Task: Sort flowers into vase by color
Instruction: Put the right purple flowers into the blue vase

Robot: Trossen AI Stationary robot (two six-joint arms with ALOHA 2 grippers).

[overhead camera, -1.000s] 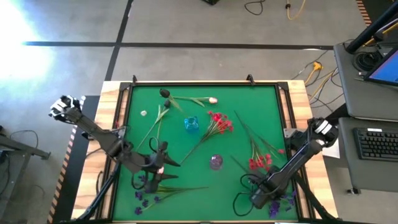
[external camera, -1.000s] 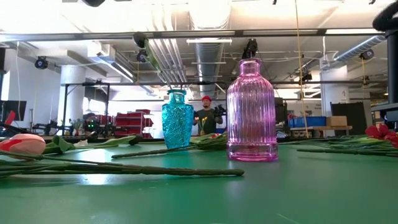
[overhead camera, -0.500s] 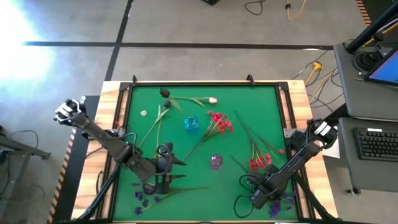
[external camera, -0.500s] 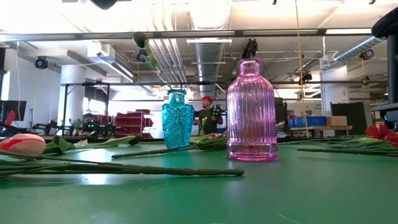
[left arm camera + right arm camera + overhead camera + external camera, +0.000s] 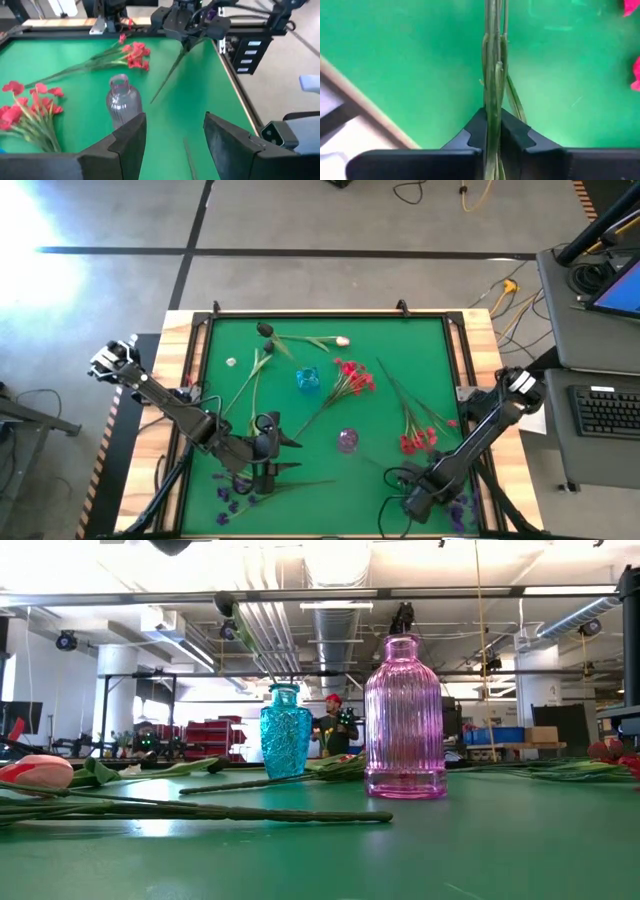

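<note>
I should reach for the purple flowers (image 5: 235, 495) with my left gripper and grab them by their stem ends. The blossoms then stay free for sorting into the blue vase (image 5: 307, 378).
My right gripper (image 5: 412, 502) is near the table's near right corner, shut on a bunch of thin green flower stems (image 5: 492, 75). Purple blossoms (image 5: 452, 508) show right beside it. My left gripper (image 5: 175, 145) is open, level over the near left of the mat. It faces the purple vase (image 5: 120, 102), touches nothing, and has a loose stem (image 5: 189, 160) lying below it. The blue vase (image 5: 307, 378) stands mid-table. Red flowers (image 5: 350, 375) and a second red bunch (image 5: 415, 440) lie on the mat. More purple flowers (image 5: 235, 495) lie at the near left. My right gripper pinches several green stems (image 5: 492, 112) together between its two fingers, coming from above and pointing steeply down. In the left wrist view the long bare stem end (image 5: 167, 75) slants down from the gripper (image 5: 187, 37) toward the mat, near the purple vase.
A white-pink tulip (image 5: 340, 340) and other long stems (image 5: 250, 380) lie at the far left. In the low view the purple vase (image 5: 405, 720) and blue vase (image 5: 285, 730) stand upright. A wooden rim (image 5: 185, 380) frames the green mat.
My right gripper has shut on the green stems and risen, lifting them off the mat while their long end trails down. My left gripper has shifted a little toward the table's right and stayed open.
</note>
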